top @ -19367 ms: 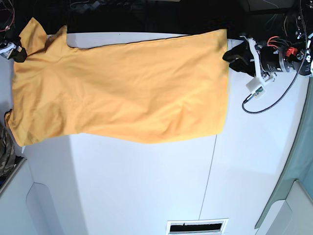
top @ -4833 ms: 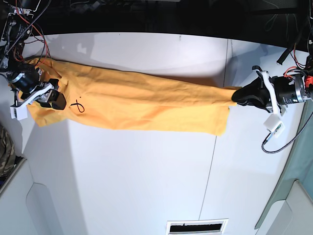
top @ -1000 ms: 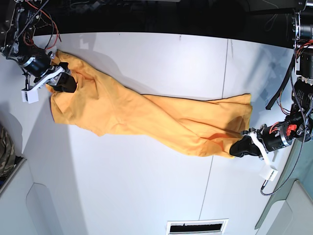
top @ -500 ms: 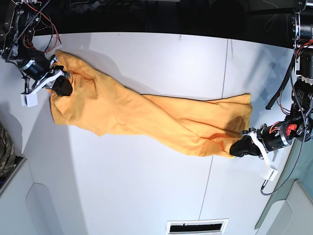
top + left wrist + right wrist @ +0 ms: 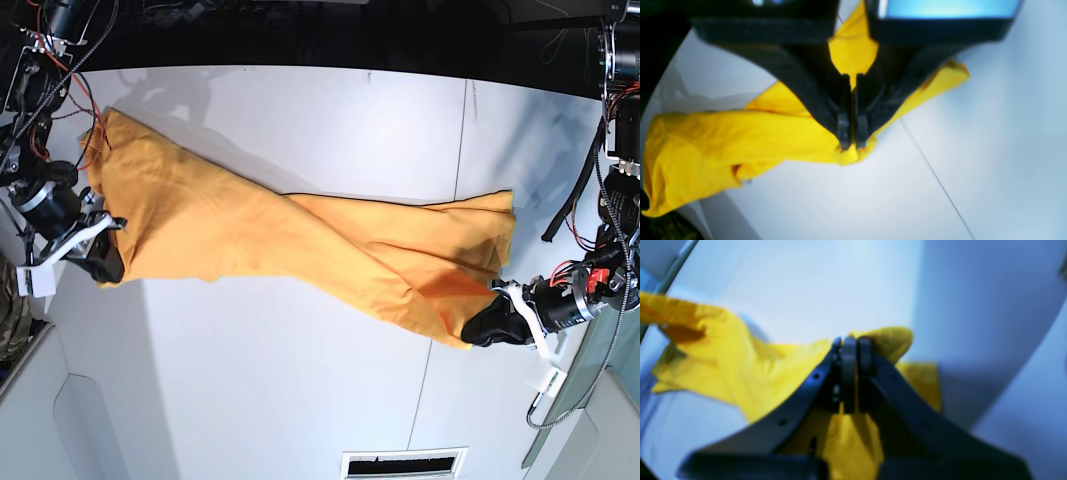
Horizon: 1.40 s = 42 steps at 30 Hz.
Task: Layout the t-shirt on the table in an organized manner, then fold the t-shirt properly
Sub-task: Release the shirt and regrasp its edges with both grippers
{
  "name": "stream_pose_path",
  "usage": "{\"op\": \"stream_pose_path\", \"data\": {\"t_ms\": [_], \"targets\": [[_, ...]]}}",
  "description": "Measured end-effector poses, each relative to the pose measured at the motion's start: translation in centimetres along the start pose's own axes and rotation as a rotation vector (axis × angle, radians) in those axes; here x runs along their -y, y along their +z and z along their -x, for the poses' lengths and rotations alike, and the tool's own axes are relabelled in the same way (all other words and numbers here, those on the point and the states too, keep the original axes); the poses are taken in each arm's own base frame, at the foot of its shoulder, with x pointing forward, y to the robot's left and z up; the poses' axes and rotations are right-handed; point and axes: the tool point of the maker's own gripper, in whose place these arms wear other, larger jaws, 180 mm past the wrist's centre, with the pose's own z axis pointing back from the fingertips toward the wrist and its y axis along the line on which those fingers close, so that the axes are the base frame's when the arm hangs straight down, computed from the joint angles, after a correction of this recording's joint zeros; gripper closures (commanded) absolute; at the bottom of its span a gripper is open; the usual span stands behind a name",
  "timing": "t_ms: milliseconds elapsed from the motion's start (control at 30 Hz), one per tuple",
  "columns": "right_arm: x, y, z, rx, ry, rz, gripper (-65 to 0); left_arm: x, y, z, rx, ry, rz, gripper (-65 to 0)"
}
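Observation:
My fingertips hold the t-shirt in front of twisted folds, so it's too early to let go. My left gripper should raise its pinched corner (image 5: 458,336) (image 5: 848,156) about 2 cm before opening.
The orange-yellow t-shirt (image 5: 300,240) lies stretched and twisted across the white table (image 5: 280,380), running from the left edge to the right seam. My right gripper (image 5: 105,266), at the left of the base view, is shut on the t-shirt's (image 5: 750,373) left end; the right wrist view shows its jaws (image 5: 850,343) pressed together on a fold of cloth. My left gripper (image 5: 488,326), at the right of the base view, is shut on the shirt's lower right corner. In the left wrist view its fingertips (image 5: 852,143) pinch a small bunch of the t-shirt (image 5: 723,143) well above the table (image 5: 973,100).
A camouflage-patterned cloth (image 5: 10,300) hangs off the table's left edge. A thin dark seam (image 5: 440,300) crosses the tabletop on the right. A slotted vent (image 5: 400,463) sits at the near edge. Cables and dark equipment (image 5: 60,40) line the far edge.
My right gripper has shut on the shirt's left end and pulled it from the far left corner toward the near side. The left gripper has shifted much nearer, now holding its corner.

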Motion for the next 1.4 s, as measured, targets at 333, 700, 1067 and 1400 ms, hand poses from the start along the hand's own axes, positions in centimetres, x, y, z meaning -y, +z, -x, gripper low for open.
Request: {"op": "stream_pose_path", "data": {"t_ms": [333,700,1067,1400], "targets": [[3.5,-5.0,-12.2,0.167,0.004,0.037,0.0,-0.6,0.8,-9.2,0.166,-0.163,-0.044,0.0],[2.0,-11.6,-18.0,0.100,0.051,0.024,-40.6,-6.5,-5.4,-4.2,0.050,0.171,-0.162,-19.4],[1.4,-10.4,-3.8,-0.213,-0.033,-0.040,-43.2,-4.9,-3.4,2.3,-0.106,0.307,-0.039,-24.7],[1.7,-1.6,2.7,-0.165,-0.082,-0.022,-43.2,-3.8,1.7,8.6,-0.208,0.299,-0.031,-24.7]]}}
